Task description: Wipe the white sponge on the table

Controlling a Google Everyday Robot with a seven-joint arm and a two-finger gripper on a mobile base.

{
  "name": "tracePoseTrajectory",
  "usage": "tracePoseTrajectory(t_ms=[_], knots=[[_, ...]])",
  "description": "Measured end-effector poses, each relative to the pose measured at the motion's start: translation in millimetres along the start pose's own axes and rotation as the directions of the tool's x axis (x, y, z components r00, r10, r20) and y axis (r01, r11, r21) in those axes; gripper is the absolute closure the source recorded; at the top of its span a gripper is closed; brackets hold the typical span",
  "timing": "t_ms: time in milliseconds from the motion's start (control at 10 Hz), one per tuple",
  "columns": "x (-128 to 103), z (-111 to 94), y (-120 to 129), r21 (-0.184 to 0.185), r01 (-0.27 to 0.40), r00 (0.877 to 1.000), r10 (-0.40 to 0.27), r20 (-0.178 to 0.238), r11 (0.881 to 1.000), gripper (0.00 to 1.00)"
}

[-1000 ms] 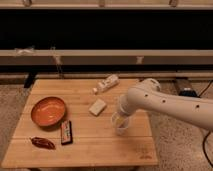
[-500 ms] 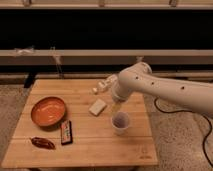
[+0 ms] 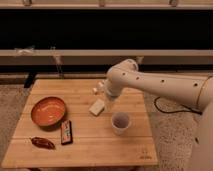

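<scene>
The white sponge has to wipe the table, so my gripper should grab it across its narrow body (image 3: 97, 107) next.
The white sponge (image 3: 97, 107) lies flat near the middle of the light-wood table (image 3: 85, 152), a small cream block. My gripper (image 3: 109, 102) hangs from the white arm that reaches in from the right. It points down just right of the sponge's far end, open, and holds nothing. I cannot tell whether it touches the sponge. The arm's wrist hides most of a white bottle (image 3: 95, 90) lying behind the sponge.
A white cup (image 3: 120, 122) stands right of the sponge, close under the arm. An orange bowl (image 3: 48, 111) sits at the left, with a dark packet (image 3: 66, 132) and a red-brown item (image 3: 42, 143) in front of it. A black cable (image 3: 165, 107) lies on the floor at the right.
The arm has swung from over the cup toward the back and left. The gripper now hangs beside the sponge, and the cup stands uncovered.
</scene>
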Motion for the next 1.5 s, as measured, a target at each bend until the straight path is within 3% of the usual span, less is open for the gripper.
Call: tracePoseTrajectory(t_ms=[700, 1500], knots=[[8.9, 69.0, -16.9, -0.068, 0.087, 0.995, -0.090, -0.048, 0.994, 0.20], [22.8, 109.2, -30.2, -0.161, 0.091, 0.991, -0.106, -0.087, 0.983, 0.20]])
